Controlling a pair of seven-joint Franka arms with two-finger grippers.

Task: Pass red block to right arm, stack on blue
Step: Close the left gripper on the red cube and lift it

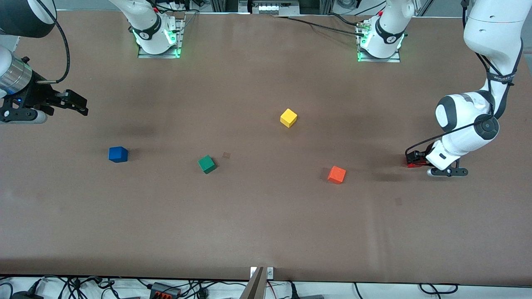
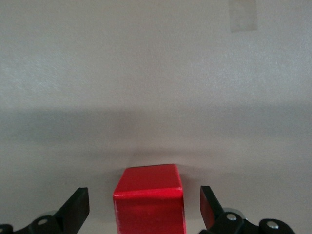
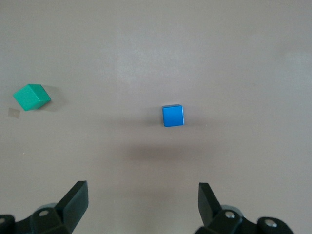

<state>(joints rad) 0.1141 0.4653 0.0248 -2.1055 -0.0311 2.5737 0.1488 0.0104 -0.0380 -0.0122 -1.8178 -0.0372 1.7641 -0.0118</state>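
Note:
The left gripper grabs the opposite sides of the red block (image 1: 410, 165) next. It then passes the red block on for stacking on the blue cube (image 1: 118, 154).
The red block (image 2: 148, 209) sits on the table at the left arm's end, and in the front view only a sliver of the red block (image 1: 410, 165) shows under the hand. My left gripper (image 2: 145, 195) is down at the table and open, one finger on each side of the block with a gap on both sides; the front view shows the left gripper (image 1: 417, 160) low over that spot. The blue cube (image 1: 118, 154) rests at the right arm's end. My right gripper (image 1: 81, 106) hangs open and empty above the table, with the blue cube (image 3: 173, 115) ahead of its fingers.
A green cube (image 1: 206, 164) lies beside the blue one toward the table's middle. A yellow cube (image 1: 288, 117) stands farther from the front camera near the centre. An orange cube (image 1: 336, 174) sits between the green cube and the left gripper. The brown table (image 1: 266, 232) is bare nearer the camera.

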